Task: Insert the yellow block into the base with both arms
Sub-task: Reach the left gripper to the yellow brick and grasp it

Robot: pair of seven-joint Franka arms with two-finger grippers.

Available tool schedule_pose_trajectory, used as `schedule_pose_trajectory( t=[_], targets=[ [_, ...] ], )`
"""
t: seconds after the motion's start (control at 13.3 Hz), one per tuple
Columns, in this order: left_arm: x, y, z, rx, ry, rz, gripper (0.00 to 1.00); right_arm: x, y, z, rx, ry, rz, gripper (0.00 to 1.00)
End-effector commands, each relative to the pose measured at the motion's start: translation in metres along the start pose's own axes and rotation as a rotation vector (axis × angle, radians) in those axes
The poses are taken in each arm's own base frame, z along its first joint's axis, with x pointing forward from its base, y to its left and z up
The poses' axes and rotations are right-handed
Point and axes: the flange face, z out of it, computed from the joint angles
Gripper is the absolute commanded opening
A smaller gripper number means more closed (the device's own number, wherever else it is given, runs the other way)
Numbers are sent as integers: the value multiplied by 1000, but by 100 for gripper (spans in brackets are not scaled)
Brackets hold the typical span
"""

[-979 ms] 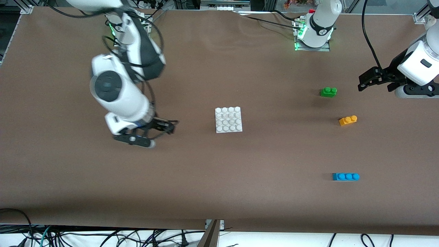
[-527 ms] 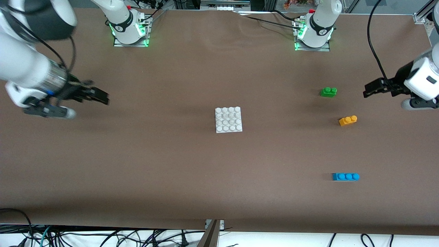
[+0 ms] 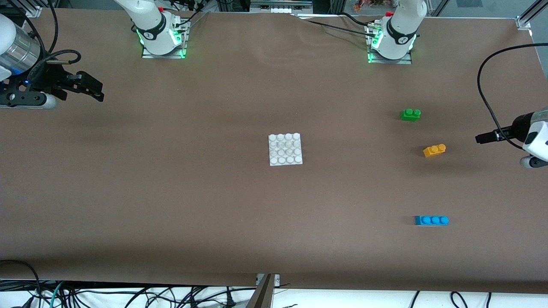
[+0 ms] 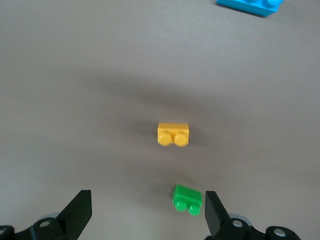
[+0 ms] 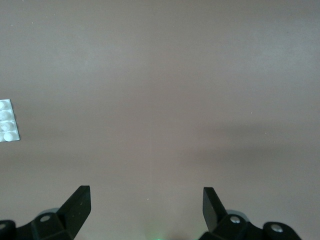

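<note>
I should insert the block into the white base, so I should first grab the yellow block [image 3: 434,150] by its two short ends with my left gripper.
The yellow block [image 3: 434,150] lies on the table toward the left arm's end; it also shows in the left wrist view [image 4: 173,134]. The white base [image 3: 285,149] lies flat at the table's middle; its edge shows in the right wrist view [image 5: 9,121]. My left gripper [image 3: 481,138] is open and empty, over bare table just past the yellow block toward the left arm's end; in its wrist view [image 4: 146,212] the jaws stand wide apart. My right gripper [image 3: 98,90] is open and empty over bare table at the right arm's end, also shown in its wrist view [image 5: 146,207].
A green two-stud brick [image 3: 410,114] lies farther from the front camera than the yellow block and shows in the left wrist view [image 4: 187,199]. A blue three-stud brick [image 3: 431,220] lies nearer to the front camera, also in that wrist view [image 4: 250,5].
My right arm swung away from beside the base out to the right arm's end of the table. My left gripper moved from level with the green brick to level with the yellow block.
</note>
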Motion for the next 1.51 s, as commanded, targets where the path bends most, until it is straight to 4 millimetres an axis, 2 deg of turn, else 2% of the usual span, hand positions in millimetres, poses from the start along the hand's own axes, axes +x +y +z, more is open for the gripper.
schedule_pose_trajectory(
  t=[0.0,0.23,0.3,0.53,0.68,0.83,0.98,1.2,1.28,1.43],
  targets=[
    [-32,1,33,50,80,27,100,-3,3,2,-16,-5,-16,99],
    [-23,8,72,36,96,33,100,2,8,1,-48,6,-16,99],
    [-19,9,76,35,113,36,100,2,8,-1,-47,9,-18,99],
    [-15,14,105,26,81,41,100,2,7,-12,-50,28,-23,99],
    [-14,29,126,18,86,42,100,7,6,-3,-43,10,-28,99],
    [-4,31,156,2,80,41,100,8,4,-2,-38,9,-33,99],
    [-9,33,197,-17,105,50,100,10,7,-1,-34,12,-27,99],
    [-17,36,218,-23,113,60,100,10,10,0,-35,6,-85,99],
    [-18,36,226,-23,116,65,100,11,20,0,-34,5,-99,99],
    [-19,36,226,-22,116,72,100,11,23,0,-33,3,-98,99]
  ],
)
